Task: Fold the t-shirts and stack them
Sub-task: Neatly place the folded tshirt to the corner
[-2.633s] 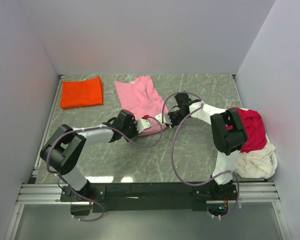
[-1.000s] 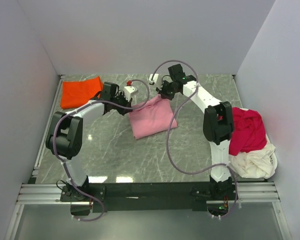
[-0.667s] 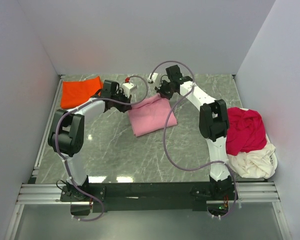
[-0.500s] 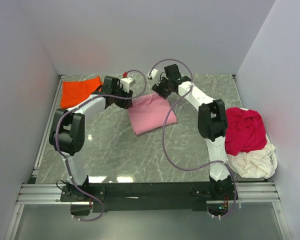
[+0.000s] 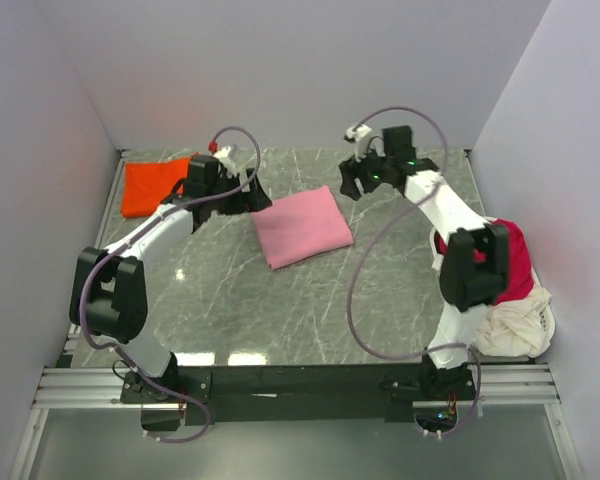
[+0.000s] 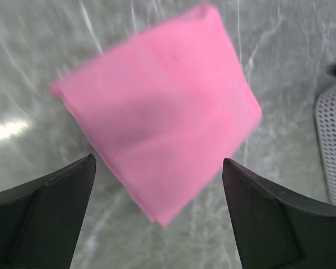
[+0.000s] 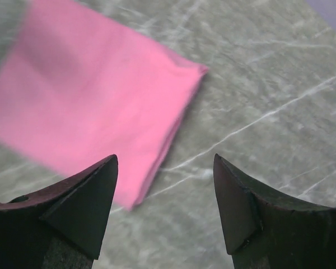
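Note:
I next need to grip the folded light pink t-shirt with my left gripper by its edge facing the orange-red t-shirt (image 5: 148,188), so that I can stack it there.
A light pink t-shirt (image 5: 302,228) lies folded in a flat square at the middle of the table, also showing in the left wrist view (image 6: 157,117) and the right wrist view (image 7: 89,106). My left gripper (image 5: 259,197) hovers open just off its left corner, jaws wide apart (image 6: 158,160) with nothing between them. My right gripper (image 5: 349,188) hangs open off the far right corner, jaws likewise bare (image 7: 164,157). An orange-red folded t-shirt (image 5: 148,188) sits at the far left. Crimson (image 5: 515,258) and cream (image 5: 510,328) t-shirts lie heaped at the right.
A white mesh basket (image 6: 331,147) shows at the right edge of the left wrist view. Grey walls close in the marble table (image 5: 280,310) on three sides. A metal rail (image 5: 300,385) with the arm bases runs along the near edge.
Both grippers have opened and let go of the pink t-shirt. They have drawn apart, left arm leftward and right arm rightward. The shirt now rests flat and folded.

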Available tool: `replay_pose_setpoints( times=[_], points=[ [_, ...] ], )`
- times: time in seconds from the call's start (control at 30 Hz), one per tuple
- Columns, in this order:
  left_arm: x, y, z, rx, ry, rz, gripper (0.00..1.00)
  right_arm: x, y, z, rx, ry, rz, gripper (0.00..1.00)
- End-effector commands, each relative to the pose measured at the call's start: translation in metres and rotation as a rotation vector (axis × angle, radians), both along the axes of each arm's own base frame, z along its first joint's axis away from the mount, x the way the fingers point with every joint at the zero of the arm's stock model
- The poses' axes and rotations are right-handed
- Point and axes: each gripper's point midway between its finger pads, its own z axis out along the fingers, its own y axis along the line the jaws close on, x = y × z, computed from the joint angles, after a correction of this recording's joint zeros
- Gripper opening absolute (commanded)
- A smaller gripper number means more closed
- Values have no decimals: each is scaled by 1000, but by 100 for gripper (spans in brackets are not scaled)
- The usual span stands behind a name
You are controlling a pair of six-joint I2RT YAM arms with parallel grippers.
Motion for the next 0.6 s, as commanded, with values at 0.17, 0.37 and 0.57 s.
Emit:
replay_pose_setpoints(
  times=[0.17,0.37,0.57],
  points=[
    [-26,-8,-78,-122,285,166,92,-114,27,51,227,63,247,73],
    [-2,-6,-112,-85,359,249,84,-125,23,42,235,71,233,72],
    [18,-9,-147,-63,447,278,65,-128,20,49,254,63,242,71]
  ],
)
